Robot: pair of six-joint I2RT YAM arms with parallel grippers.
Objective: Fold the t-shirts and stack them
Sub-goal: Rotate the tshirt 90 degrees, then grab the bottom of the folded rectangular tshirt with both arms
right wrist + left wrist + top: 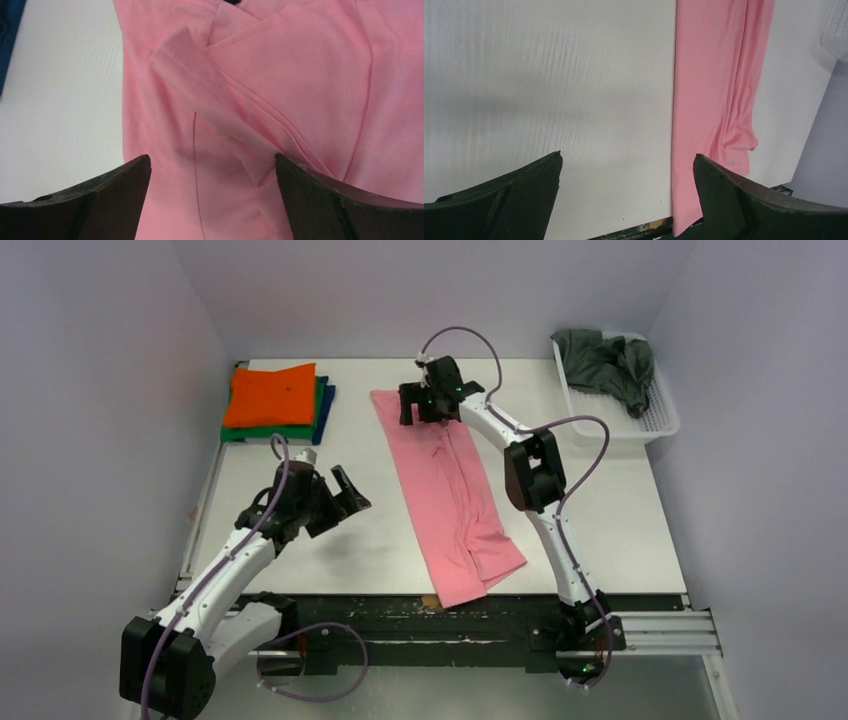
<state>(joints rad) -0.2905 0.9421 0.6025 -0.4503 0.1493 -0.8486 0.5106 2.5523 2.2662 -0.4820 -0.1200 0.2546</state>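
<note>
The left gripper grabs the salmon pink t-shirt (452, 495) by the near end's outer corner next, to fold the near end over the strip.
A salmon pink t-shirt (452, 495) lies folded into a long narrow strip down the middle of the table, its near end at the front edge. It shows in the left wrist view (711, 90) and fills the right wrist view (280, 100), with a sleeve folded across. My right gripper (422, 400) is open above the strip's far end, its jaws either side of the folded sleeve. My left gripper (338, 497) is open and empty over bare table left of the strip. A folded bright orange t-shirt (270, 395) tops a green one (262, 432) at the far left.
A white slotted basket (650, 420) at the far right holds a crumpled dark grey t-shirt (605, 362). A blue cloth (326, 400) lies in the stack under the orange one. The table's front rail (480, 625) is dark and scuffed.
</note>
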